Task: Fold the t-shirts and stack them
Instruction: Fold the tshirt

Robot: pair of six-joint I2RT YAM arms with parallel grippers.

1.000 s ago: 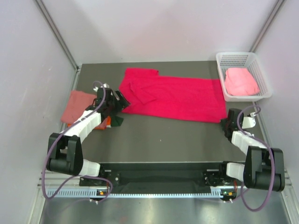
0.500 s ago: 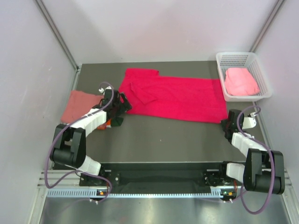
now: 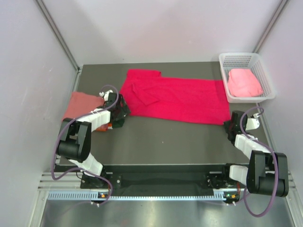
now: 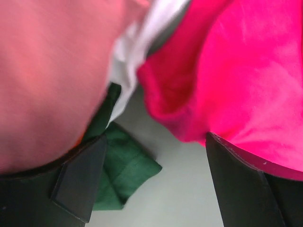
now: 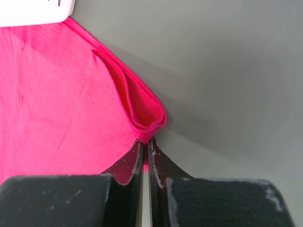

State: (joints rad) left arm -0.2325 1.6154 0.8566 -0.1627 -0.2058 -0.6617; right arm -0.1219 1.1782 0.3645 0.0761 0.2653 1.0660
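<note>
I need to grab the crimson-pink t-shirt's free near corner (image 3: 130,114) (image 4: 190,132) next with my left gripper, opposite my right gripper. The shirt's edge will then be pulled straight for folding.
A bright crimson-pink t-shirt (image 3: 175,97) lies partly folded into a long band across the table's middle. My right gripper (image 3: 230,124) is shut on its near right corner; in the right wrist view the fingers (image 5: 134,163) pinch the folded crimson edge (image 5: 150,124). My left gripper (image 3: 122,111) stands open at the shirt's near left corner, and the crimson cloth (image 4: 236,85) hangs just past its right finger (image 4: 241,189). A dusty salmon t-shirt (image 3: 80,105) lies folded at the left. A light pink t-shirt (image 3: 244,82) sits bunched in the basket.
The white mesh basket (image 3: 246,59) stands at the back right. Under the salmon shirt's near edge peek a sliver of orange cloth (image 3: 110,125) and a dark green cloth (image 4: 120,170), the green one beside my left finger (image 4: 80,182). Grey walls enclose the table.
The left arm's elbow has moved toward the back and slightly rightward, while its gripper has come down toward the crimson shirt's left corner, staying open. The right arm has not moved.
</note>
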